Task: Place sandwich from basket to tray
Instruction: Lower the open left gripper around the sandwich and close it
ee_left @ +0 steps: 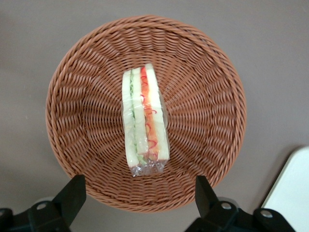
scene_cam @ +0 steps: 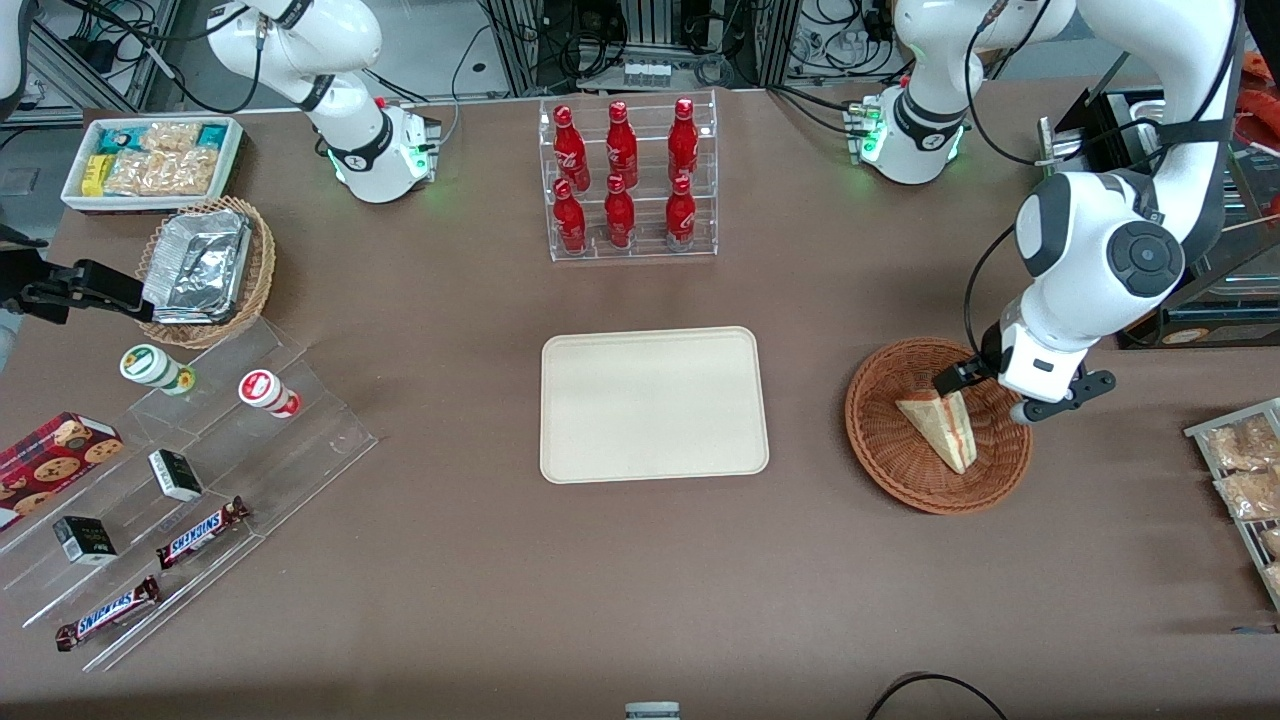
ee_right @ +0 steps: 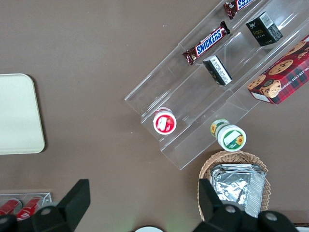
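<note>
Next, my left gripper needs to pick up the sandwich by its crinkled-wrapper end (scene_cam: 921, 410) to move it from the basket to the tray (scene_cam: 650, 400).
The sandwich (scene_cam: 940, 428) is a plastic-wrapped wedge lying in the round reddish-brown basket (scene_cam: 880, 450) toward the working arm's end of the table. My left gripper (scene_cam: 990, 395) hangs open well above the basket's rim, over the sandwich. In the left wrist view the sandwich (ee_left: 144, 116) lies in the middle of the basket (ee_left: 72, 96), pink and green filling showing. The gripper (ee_left: 139, 186) has its two dark fingers spread wide with nothing between them. The cream tray (scene_cam: 650, 400) lies bare at mid-table beside the basket; its corner (ee_left: 292, 193) shows in the wrist view.
A clear rack of red bottles (scene_cam: 628, 180) stands farther from the front camera than the tray. A wire rack of snack bags (scene_cam: 1240, 470) and a dark box (scene_cam: 1200, 300) flank the basket. Toward the parked arm's end are an acrylic snack stand (scene_cam: 200, 470), a foil-filled tan basket (scene_cam: 205, 270) and a white bin (scene_cam: 150, 160).
</note>
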{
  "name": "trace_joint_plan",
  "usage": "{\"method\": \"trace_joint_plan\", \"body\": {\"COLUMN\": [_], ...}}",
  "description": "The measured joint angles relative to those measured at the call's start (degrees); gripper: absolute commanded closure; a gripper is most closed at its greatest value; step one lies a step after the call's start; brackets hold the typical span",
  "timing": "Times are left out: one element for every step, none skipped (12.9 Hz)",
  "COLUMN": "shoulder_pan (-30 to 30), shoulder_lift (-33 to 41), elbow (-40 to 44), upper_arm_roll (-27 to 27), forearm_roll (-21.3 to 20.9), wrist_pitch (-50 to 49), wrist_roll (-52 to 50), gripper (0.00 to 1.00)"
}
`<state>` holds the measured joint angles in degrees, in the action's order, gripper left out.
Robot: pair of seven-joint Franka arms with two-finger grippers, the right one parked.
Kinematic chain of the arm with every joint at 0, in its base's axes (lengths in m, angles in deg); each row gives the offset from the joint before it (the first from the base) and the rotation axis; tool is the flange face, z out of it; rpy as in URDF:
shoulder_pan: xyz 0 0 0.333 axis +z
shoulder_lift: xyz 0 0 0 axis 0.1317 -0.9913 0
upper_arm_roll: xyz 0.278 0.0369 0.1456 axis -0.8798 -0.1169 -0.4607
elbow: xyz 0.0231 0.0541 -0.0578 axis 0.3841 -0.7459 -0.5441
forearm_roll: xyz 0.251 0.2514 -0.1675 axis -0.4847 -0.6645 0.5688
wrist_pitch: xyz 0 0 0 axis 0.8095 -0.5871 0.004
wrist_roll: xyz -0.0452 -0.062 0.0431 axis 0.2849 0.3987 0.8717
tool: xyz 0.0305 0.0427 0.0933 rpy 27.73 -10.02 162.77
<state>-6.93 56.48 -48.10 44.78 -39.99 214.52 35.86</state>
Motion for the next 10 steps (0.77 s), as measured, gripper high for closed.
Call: {"method": "trace_joint_plan", "body": {"shoulder_pan": [0.0, 0.0, 0.0, 0.0, 0.0, 0.0, 0.0, 0.0, 0.0, 0.0], "shoulder_lift": [-0.5, -1.0, -1.5, -1.9, -2.1, -2.4, -2.6, -3.0, -3.4, -4.0], "elbow": [-0.2, -0.3, -0.4, -0.5, -0.7, -0.9, -1.2, -1.4, -1.6, -1.8], "upper_arm_roll": [0.0, 0.0, 0.0, 0.0, 0.0, 0.0, 0.0, 0.0, 0.0, 0.0], "forearm_roll": [0.0, 0.0, 0.0, 0.0, 0.0, 0.0, 0.0, 0.0, 0.0, 0.0], "wrist_pitch": [1.0, 1.9, 2.8, 3.4, 3.7, 4.3, 5.2, 6.1, 7.0, 7.7], "wrist_roll": [-3.4, -5.5, -6.5, -7.1, -7.3, -7.5, -7.6, -7.7, -7.7, -7.8], "gripper": [0.00, 0.00, 0.00, 0.00, 0.00, 0.00, 0.00, 0.00, 0.00, 0.00]}}
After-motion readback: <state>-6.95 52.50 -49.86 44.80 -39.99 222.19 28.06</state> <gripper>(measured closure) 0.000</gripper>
